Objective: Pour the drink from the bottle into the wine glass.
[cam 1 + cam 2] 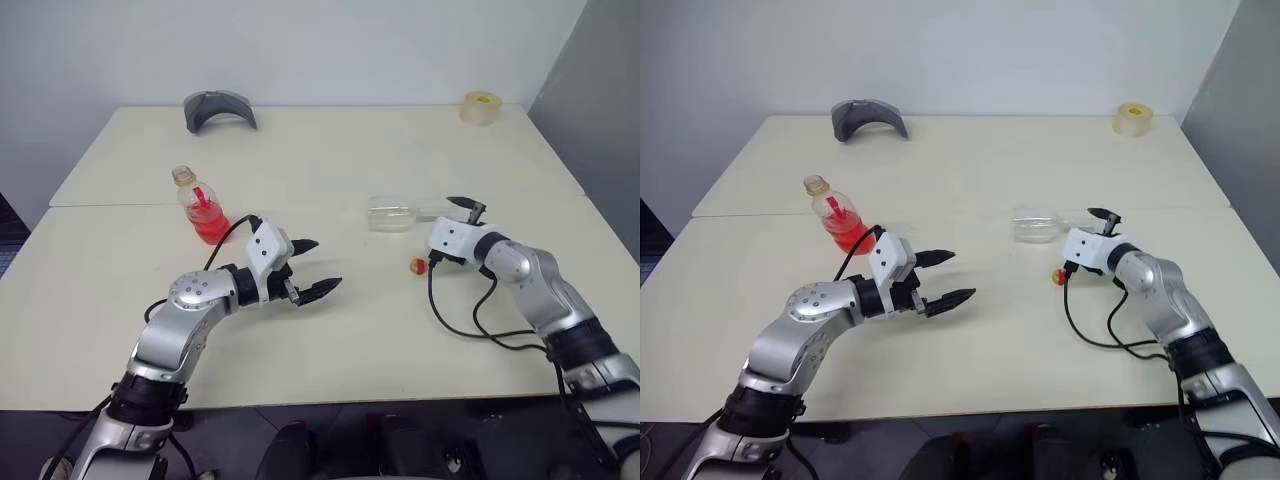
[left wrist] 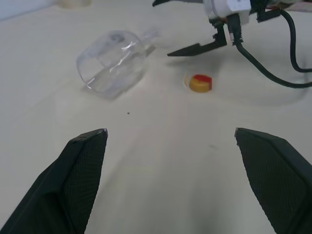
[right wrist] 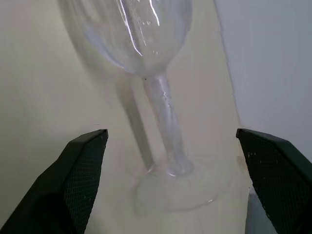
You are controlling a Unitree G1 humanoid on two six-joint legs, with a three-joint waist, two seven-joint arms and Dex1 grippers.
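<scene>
Bare tabletop shows between my open fingers and the thin glass stem (image 1: 432, 214) below, so my right gripper should first move about 4 cm toward the stem and lower about 2 cm, and only then close on the stem.
The bottle (image 1: 203, 210) stands upright on the left of the table, with the red drink (image 1: 211, 227) in its lower half. A small yellow-and-red object (image 1: 417, 266) lies loose on the table. The wine glass (image 1: 395, 214) lies on its side at centre right, empty, its foot toward my right gripper (image 1: 438, 232). That gripper is open, and in the right wrist view its fingers (image 3: 83, 180) stand on either side of the stem (image 3: 163, 112) without touching it. My left gripper (image 1: 325, 264) is open and empty, in front of and right of the bottle, facing the glass (image 2: 112, 61).
A grey curved object (image 1: 219, 108) lies at the back of the table and a roll of tape (image 1: 480, 107) at the back right corner. A black cable (image 1: 470, 320) loops on the table beside my right arm. A seam (image 1: 120, 205) crosses the table.
</scene>
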